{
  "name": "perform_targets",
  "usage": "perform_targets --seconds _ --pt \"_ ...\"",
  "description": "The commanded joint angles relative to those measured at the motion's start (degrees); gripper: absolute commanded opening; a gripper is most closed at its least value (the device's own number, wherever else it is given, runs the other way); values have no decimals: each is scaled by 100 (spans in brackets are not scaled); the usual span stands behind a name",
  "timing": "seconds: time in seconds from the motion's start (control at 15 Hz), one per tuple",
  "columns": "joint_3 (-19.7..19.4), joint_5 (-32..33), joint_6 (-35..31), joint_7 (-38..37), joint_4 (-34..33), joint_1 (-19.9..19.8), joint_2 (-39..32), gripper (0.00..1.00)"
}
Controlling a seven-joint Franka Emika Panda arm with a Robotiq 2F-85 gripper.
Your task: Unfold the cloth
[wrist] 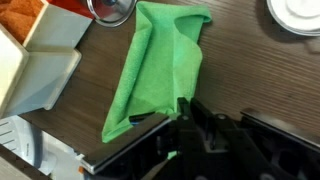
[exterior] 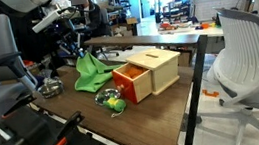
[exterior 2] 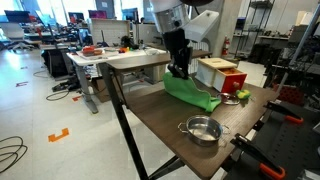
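The cloth's near edge hangs above the table and would fall short in folds if I opened now. My gripper should keep hold of it.
The light-green cloth (exterior: pixel 93 75) lies partly folded on the wooden table, with one corner lifted. It shows in both exterior views (exterior 2: pixel 191 94) and fills the middle of the wrist view (wrist: pixel 160 65), where a long fold runs down it. My gripper (exterior: pixel 81 49) (exterior 2: pixel 179 68) stands over the cloth's raised end. In the wrist view the fingers (wrist: pixel 184 112) are close together, pinching the cloth's near edge. The cloth's lower part rests on the table next to the box.
A wooden box with a red front (exterior: pixel 150 72) (exterior 2: pixel 220 72) (wrist: pixel 35 60) stands beside the cloth. A small green-yellow ball-like object (exterior: pixel 116 104) (exterior 2: pixel 240 96) lies in front of it. A metal bowl (exterior 2: pixel 202 130) (exterior: pixel 51 89) sits near the table edge. An office chair (exterior: pixel 244 57) stands alongside.
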State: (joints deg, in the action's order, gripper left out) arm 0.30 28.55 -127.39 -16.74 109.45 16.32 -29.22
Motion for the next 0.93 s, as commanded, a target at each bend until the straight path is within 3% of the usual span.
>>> perform_targets --seconds 0.0,0.33,0.87 --pt "297 -556 -83 790 5 -263 -43 2" --pt "508 -1094 110 1557 -345 -356 -344 2" --pt "500 -1083 672 1999 -1141 -239 -1067 2"
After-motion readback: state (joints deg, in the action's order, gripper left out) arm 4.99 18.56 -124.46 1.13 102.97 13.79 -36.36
